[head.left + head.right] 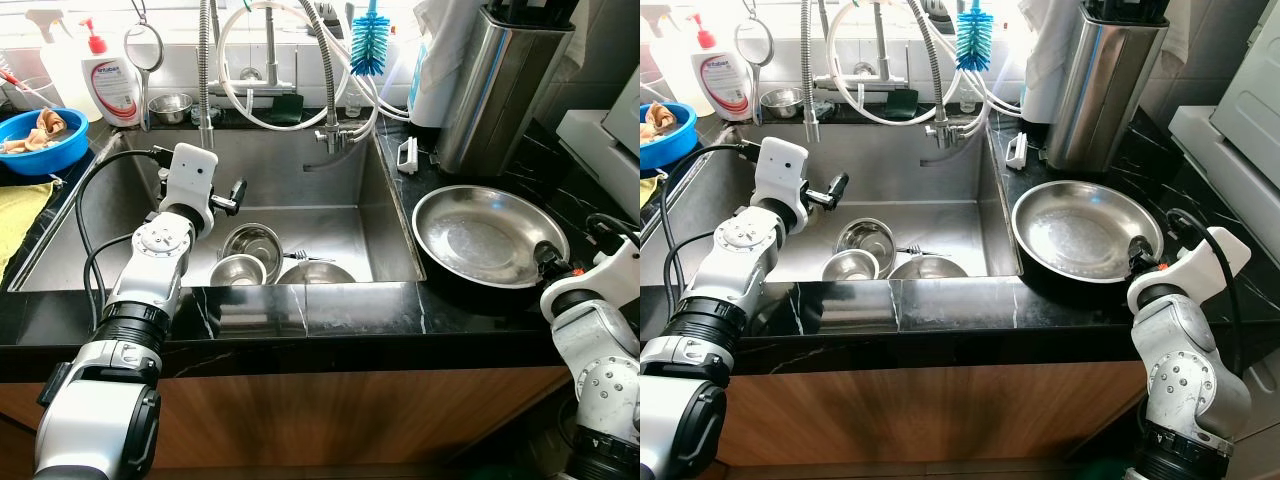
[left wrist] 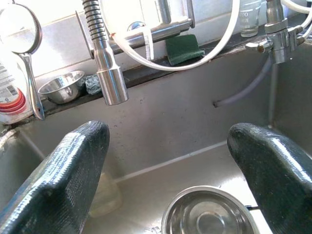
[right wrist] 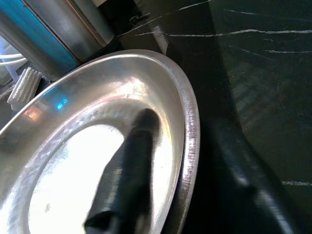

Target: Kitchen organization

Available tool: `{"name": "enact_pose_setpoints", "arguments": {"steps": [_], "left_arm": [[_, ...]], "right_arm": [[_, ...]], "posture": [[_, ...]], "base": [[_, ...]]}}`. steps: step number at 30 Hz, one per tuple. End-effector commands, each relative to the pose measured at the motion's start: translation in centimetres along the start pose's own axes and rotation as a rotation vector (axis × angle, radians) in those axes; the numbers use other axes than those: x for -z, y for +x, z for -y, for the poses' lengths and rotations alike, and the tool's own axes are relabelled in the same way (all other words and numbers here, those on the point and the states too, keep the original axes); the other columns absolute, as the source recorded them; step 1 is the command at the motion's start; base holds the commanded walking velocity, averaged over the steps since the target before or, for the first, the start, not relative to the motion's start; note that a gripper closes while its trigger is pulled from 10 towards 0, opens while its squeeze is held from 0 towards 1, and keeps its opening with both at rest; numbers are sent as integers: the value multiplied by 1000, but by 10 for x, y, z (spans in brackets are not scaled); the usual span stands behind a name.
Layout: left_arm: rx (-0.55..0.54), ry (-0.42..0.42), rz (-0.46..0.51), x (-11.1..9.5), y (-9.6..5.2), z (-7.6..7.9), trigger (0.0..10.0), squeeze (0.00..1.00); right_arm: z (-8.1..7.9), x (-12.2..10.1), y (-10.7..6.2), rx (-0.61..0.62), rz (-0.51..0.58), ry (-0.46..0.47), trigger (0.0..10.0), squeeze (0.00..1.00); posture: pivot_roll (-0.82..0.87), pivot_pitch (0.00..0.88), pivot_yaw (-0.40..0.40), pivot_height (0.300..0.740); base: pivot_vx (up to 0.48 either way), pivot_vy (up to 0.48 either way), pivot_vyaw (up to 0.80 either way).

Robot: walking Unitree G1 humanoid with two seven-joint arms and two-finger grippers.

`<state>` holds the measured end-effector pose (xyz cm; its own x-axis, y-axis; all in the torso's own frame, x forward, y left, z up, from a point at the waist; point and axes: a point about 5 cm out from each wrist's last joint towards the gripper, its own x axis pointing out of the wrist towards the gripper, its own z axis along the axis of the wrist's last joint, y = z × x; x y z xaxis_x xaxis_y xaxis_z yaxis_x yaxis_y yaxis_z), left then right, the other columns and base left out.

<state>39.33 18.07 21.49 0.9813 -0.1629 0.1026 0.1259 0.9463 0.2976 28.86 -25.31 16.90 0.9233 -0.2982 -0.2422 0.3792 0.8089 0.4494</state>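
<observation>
Next, the left gripper grabs the large shallow dish by the dish's thin rim opposite my right gripper, since the dish spreads far wider than my fingers open.
My left gripper [image 1: 232,196] hangs open over the steel sink [image 1: 120,230]; its two black fingers [image 2: 73,165] stand wide apart with nothing between them. Below it, three steel bowls lie on the sink floor: one [image 1: 252,242] behind, one [image 1: 237,269] in front and one [image 1: 315,273] to the right. A large shallow steel dish [image 1: 490,235] rests on the black counter to the right of the sink. My right gripper [image 3: 187,129] is at the dish's near right rim, still open around it, one finger [image 3: 126,170] over the inside of the dish and the other outside the rim.
A pull-down faucet head [image 2: 111,78] and white hoses hang over the sink's back. A small steel bowl [image 1: 171,105], soap bottle [image 1: 112,85] and green sponge [image 1: 287,108] line the ledge. A blue bowl [image 1: 40,140] sits far left. A tall steel canister [image 1: 495,85] stands behind the dish.
</observation>
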Motion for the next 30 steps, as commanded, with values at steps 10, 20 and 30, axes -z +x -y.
{"name": "enact_pose_setpoints", "arguments": {"steps": [10,20,30], "left_arm": [[-17,55,12,-3,0,-3,10000,0],[-32,61,28,-6,0,-4,10000,0],[-66,18,76,-13,1,-8,10000,0]], "right_arm": [[-6,-3,1,-24,25,4,0,0],[-18,-19,-4,-112,170,-15,0,0],[-38,-23,-17,-302,291,-25,10000,0]], "posture": [[2,38,-36,740],[4,43,-37,740],[1,42,-37,740]], "base": [[0,0,0],[0,0,0],[0,0,0]]}}
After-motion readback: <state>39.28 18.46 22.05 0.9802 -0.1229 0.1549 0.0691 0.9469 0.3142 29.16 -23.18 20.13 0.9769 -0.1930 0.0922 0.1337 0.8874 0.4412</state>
